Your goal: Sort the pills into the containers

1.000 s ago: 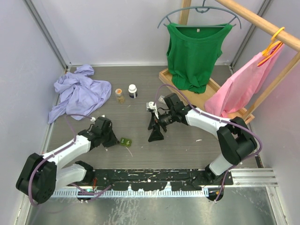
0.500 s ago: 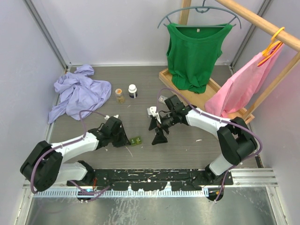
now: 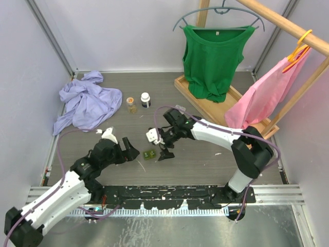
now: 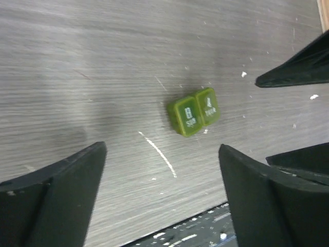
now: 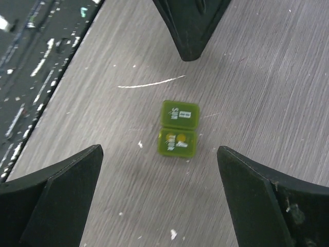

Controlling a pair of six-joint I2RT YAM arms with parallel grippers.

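The container's lids should stay free to open for the pills, so the robot's right gripper will next grab the olive-green container [image 3: 150,154] by its long side edges.
A small olive-green two-compartment container [image 3: 150,154] lies flat on the grey table, lids closed. In the right wrist view the container [image 5: 178,128] shows two yellow pills [image 5: 175,138] through its near lid. My left gripper [image 3: 132,149] is open just left of it, and in its own view the container [image 4: 195,112] sits ahead of the left gripper [image 4: 162,198], untouched. My right gripper [image 3: 159,146] hovers open over the container's right side. Seen from its wrist, the right gripper [image 5: 159,193] stands wide and empty.
Two small pill bottles [image 3: 132,103] [image 3: 146,100] stand at mid-table behind. A crumpled purple cloth [image 3: 85,103] lies at the back left. A wooden rack [image 3: 216,103] with a green top [image 3: 212,59] and a pink garment [image 3: 262,98] fills the right. A black rail [image 3: 164,193] edges the table's near side.
The left gripper carried the green container to the right, opened, let it go and drew back left. The right gripper moved left and down over the container and opened wider.
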